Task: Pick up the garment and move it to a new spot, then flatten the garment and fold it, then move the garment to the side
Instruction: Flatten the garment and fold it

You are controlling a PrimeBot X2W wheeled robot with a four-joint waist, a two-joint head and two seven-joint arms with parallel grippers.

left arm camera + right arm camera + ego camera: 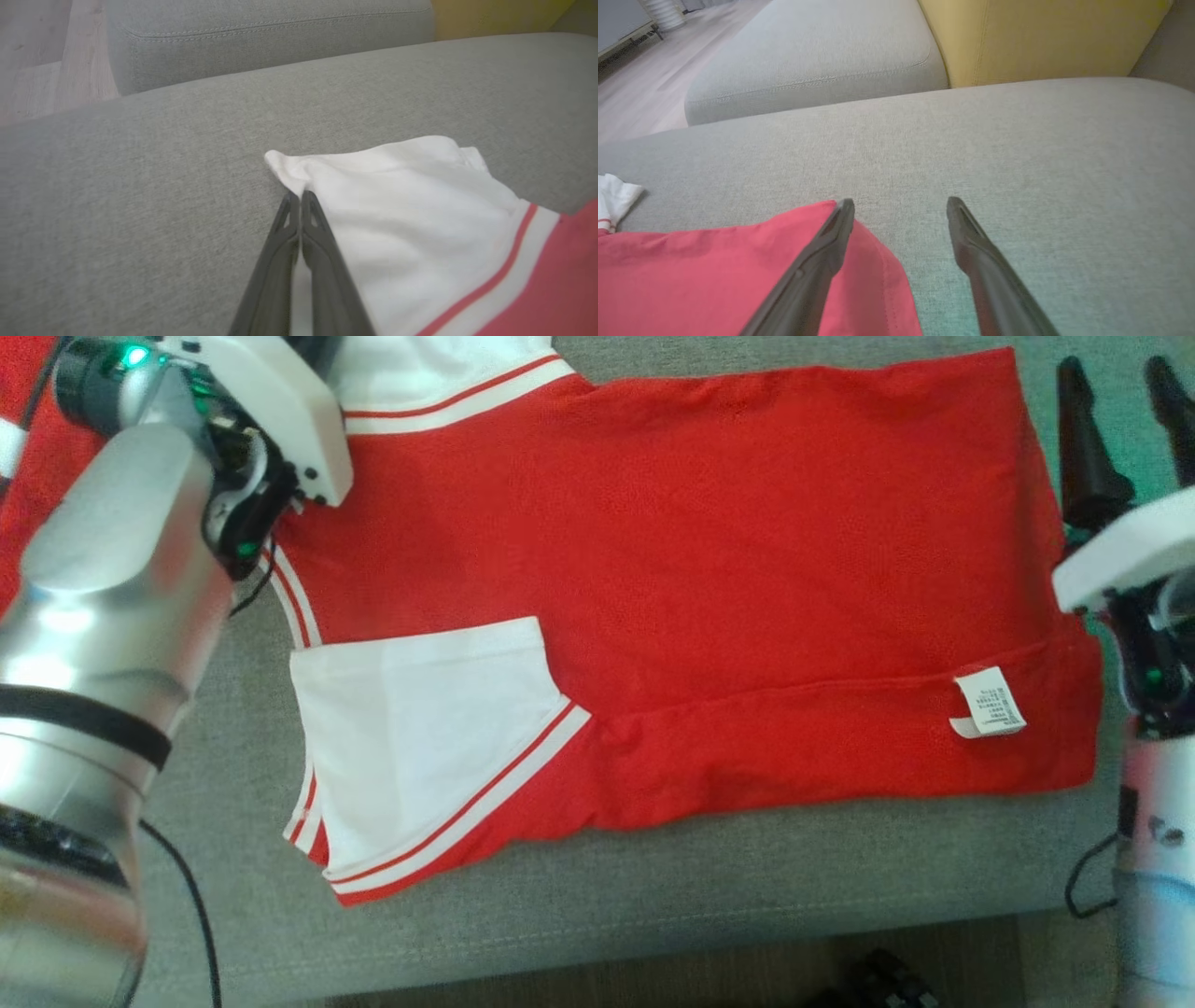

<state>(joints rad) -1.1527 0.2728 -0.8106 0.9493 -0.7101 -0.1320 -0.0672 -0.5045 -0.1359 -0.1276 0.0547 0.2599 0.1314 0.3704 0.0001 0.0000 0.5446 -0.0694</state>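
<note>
The body of the garment (709,560) is spread flat on the cushion. My right gripper needs to pinch the garment by its free red hem corner (1033,426) next.
The garment (709,560) is a red shirt with white, red-striped sleeves, lying spread on the grey sofa seat (653,896). One white sleeve (420,737) is folded onto the near left part, and a white label (990,702) shows near the right hem. In the left wrist view my left gripper (300,195) is shut on the edge of the far white sleeve (411,205), with white cloth between its fingers. My right gripper (1114,373) is open at the shirt's far right corner (859,261); one finger (822,252) lies over the red cloth, the other over bare cushion.
A second grey cushion (808,56) and a yellow cushion (1041,37) lie beyond the seat. Pale wooden floor (644,84) is off to the left. A black cable (191,905) hangs from my left arm near the sofa's front edge (653,943).
</note>
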